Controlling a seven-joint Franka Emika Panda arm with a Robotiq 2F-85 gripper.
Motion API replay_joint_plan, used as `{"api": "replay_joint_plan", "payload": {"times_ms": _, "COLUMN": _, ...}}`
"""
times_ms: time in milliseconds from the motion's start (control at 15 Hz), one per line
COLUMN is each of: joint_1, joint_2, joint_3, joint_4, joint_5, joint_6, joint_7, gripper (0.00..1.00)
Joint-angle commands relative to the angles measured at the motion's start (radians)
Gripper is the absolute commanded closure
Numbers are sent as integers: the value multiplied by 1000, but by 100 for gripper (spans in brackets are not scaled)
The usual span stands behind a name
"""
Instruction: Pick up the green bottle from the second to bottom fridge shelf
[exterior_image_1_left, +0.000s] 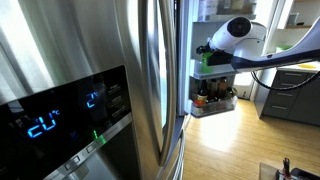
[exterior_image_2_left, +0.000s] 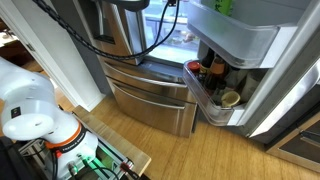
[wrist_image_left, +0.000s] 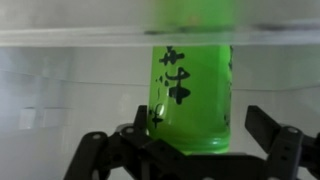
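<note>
I should close my gripper on the green bottle's rounded end (wrist_image_left: 190, 129). My open fingers reach past it along its sides.
The green bottle (wrist_image_left: 190, 95) fills the middle of the wrist view, lime-green and translucent with dark print. It stands behind the frosted front panel of the second to bottom fridge shelf (wrist_image_left: 60, 90). My gripper (wrist_image_left: 200, 135) is open, with one finger on each side of the bottle's rounded end. The right finger stands clear of the bottle and the left one is close to it. In an exterior view the bottle (exterior_image_1_left: 205, 59) shows as a green patch at the door shelf, just below my gripper (exterior_image_1_left: 206, 47). In the other exterior view the bottle (exterior_image_2_left: 222, 6) sits above the shelf's pale front (exterior_image_2_left: 240, 40).
Below is a clear-fronted door shelf (exterior_image_2_left: 200, 92) with brown and orange jars (exterior_image_2_left: 212, 70), also seen in an exterior view (exterior_image_1_left: 212, 97). A steel fridge door with a lit blue display (exterior_image_1_left: 60, 115) fills the foreground. The floor is wood, and a freezer drawer (exterior_image_2_left: 150, 90) is shut.
</note>
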Motion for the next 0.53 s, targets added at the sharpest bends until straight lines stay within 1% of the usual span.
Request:
{"api": "replay_joint_plan", "payload": {"times_ms": 0, "joint_1": 26, "joint_2": 37, "joint_3": -38, "joint_4": 28, "joint_5": -28, "joint_6": 35, "joint_7": 33, "gripper": 26}}
{"api": "replay_joint_plan", "payload": {"times_ms": 67, "joint_1": 0, "joint_2": 41, "joint_3": -16, "joint_4": 28, "joint_5": -22, "joint_6": 45, "joint_7": 36, "gripper": 34}}
{"api": "replay_joint_plan", "payload": {"times_ms": 200, "joint_1": 2, "joint_2": 45, "joint_3": -17, "joint_4": 31, "joint_5": -14, "joint_6": 61, "joint_7": 37, "gripper": 51}}
{"api": "replay_joint_plan", "payload": {"times_ms": 267, "joint_1": 2, "joint_2": 42, "joint_3": -16, "joint_4": 30, "joint_5": -13, "joint_6": 67, "joint_7": 39, "gripper": 54}}
{"api": "replay_joint_plan", "payload": {"times_ms": 467, "joint_1": 1, "joint_2": 23, "joint_3": -10, "joint_4": 22, "joint_5": -29, "joint_6": 79, "joint_7": 45, "gripper": 56}}
